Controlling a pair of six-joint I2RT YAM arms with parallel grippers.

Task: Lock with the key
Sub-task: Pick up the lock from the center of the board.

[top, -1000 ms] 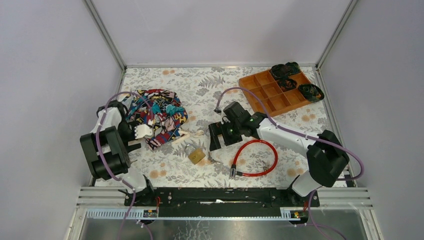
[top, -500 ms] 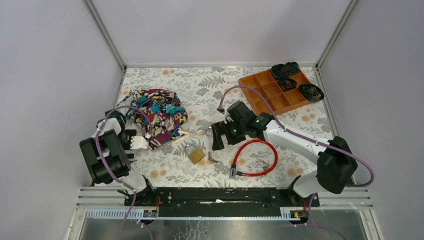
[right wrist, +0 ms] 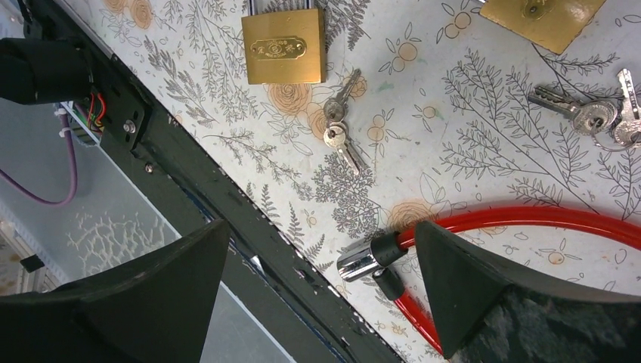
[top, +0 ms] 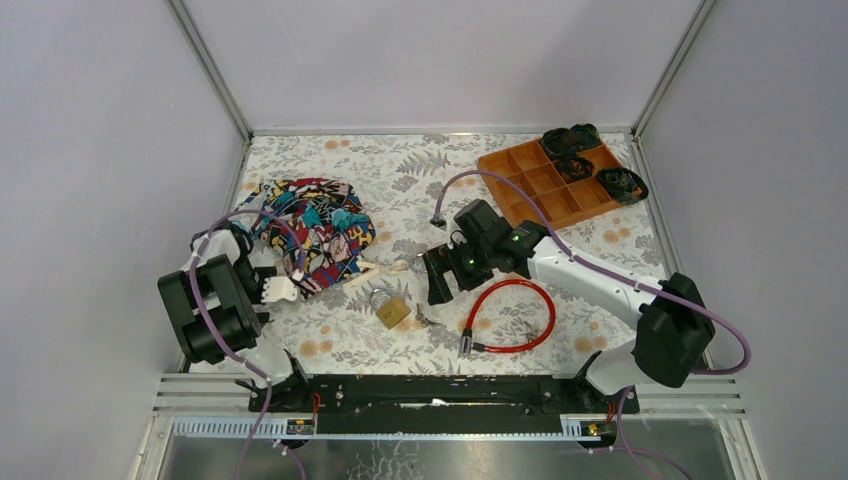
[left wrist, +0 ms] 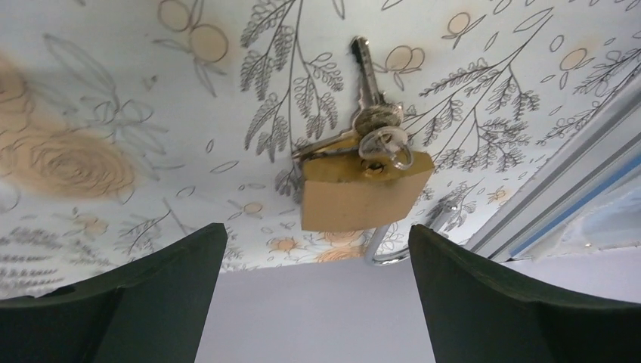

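The left gripper reaches the brass padlock next and grabs the narrow sides of its body, so the keyhole end stays free to turn the key.
A brass padlock (top: 393, 311) lies on the floral table (top: 330, 180) between my two grippers, with a small bunch of keys (top: 425, 319) just to its right. In the right wrist view this padlock (right wrist: 283, 47) lies flat with its keys (right wrist: 338, 132) beside it. A second brass padlock (right wrist: 540, 19) shows at the top edge, with more keys (right wrist: 597, 113) near it. My right gripper (top: 437, 285) (right wrist: 321, 227) hovers open and empty over the keys. My left gripper (top: 280, 290) (left wrist: 315, 231) is open, empty and over a padlock (left wrist: 363, 198) with keys (left wrist: 374, 121) at its keyhole end.
A red cable lock (top: 552, 315) (right wrist: 529, 215) lies coiled right of the keys. A bright patterned cloth (top: 315, 230) sits behind the left gripper. An orange compartment tray (top: 545, 190) with dark items stands at the back right. The black rail (top: 450, 390) runs along the near edge.
My left gripper has drawn back toward the near left, away from the cloth. The right arm's elbow has swung right and its gripper has shifted slightly toward the keys.
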